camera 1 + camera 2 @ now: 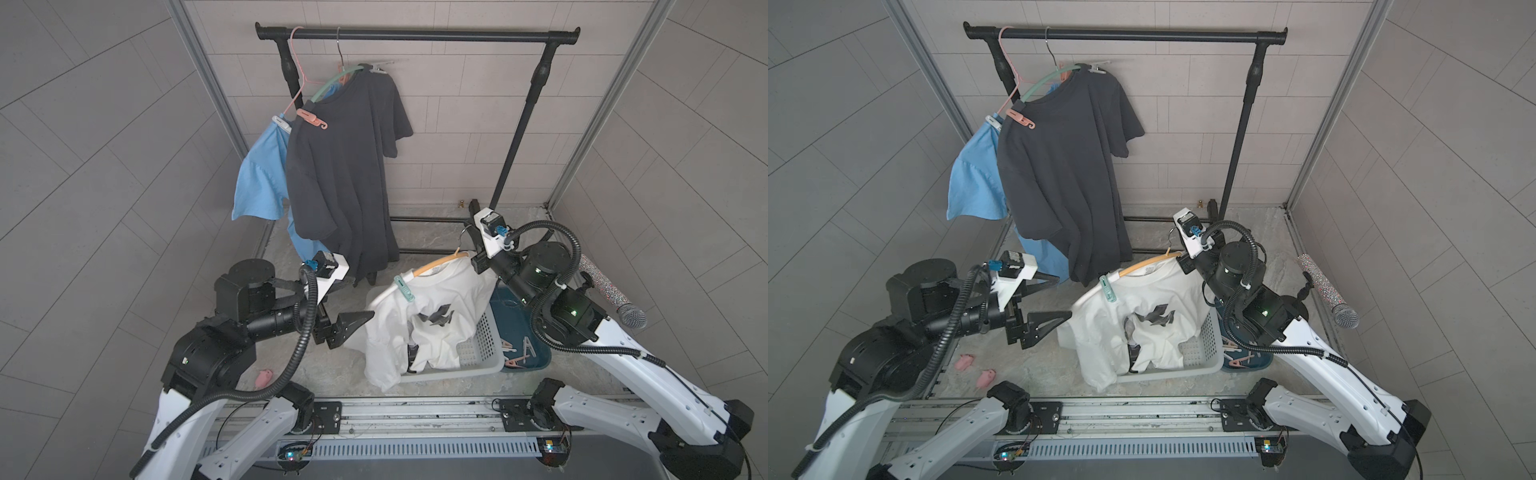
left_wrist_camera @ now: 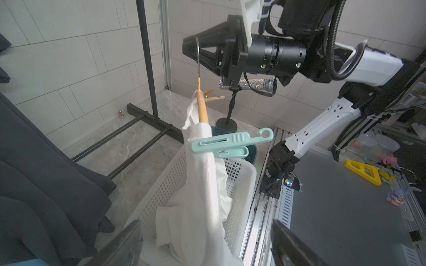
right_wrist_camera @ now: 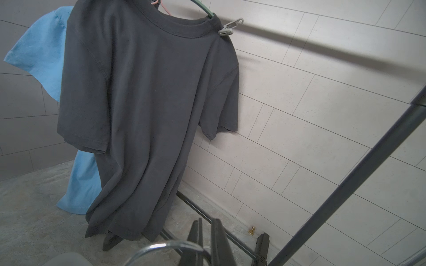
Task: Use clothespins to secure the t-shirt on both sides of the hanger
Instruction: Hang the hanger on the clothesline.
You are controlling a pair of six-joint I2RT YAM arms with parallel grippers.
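The robot's left gripper should take hold of the hanger's shirt-covered arm end, beyond the mint green clothespin (image 1: 403,289), because the right gripper holds the hanger only by its hook.
The white t-shirt (image 1: 432,328) hangs on a wooden hanger (image 1: 440,264) above a laundry basket, its lower part lying in the basket. One mint green clothespin (image 2: 230,142) pins the shirt to the hanger's left arm; both top views show that clothespin (image 1: 403,289). My right gripper (image 3: 207,222) is shut on the hanger's metal hook (image 3: 161,245), holding it up. My left gripper (image 1: 365,318) stands open at the shirt's left sleeve, holding nothing. More clothespins (image 1: 519,353) lie in a blue tub (image 1: 536,361) under my right arm.
A black clothes rack (image 1: 415,35) at the back carries a black t-shirt (image 1: 345,166) and a blue one (image 1: 259,183), both pegged to hangers. The white basket (image 1: 478,365) sits mid-floor. A glittery microphone (image 1: 611,293) stands right. Small pink things (image 1: 963,361) lie left.
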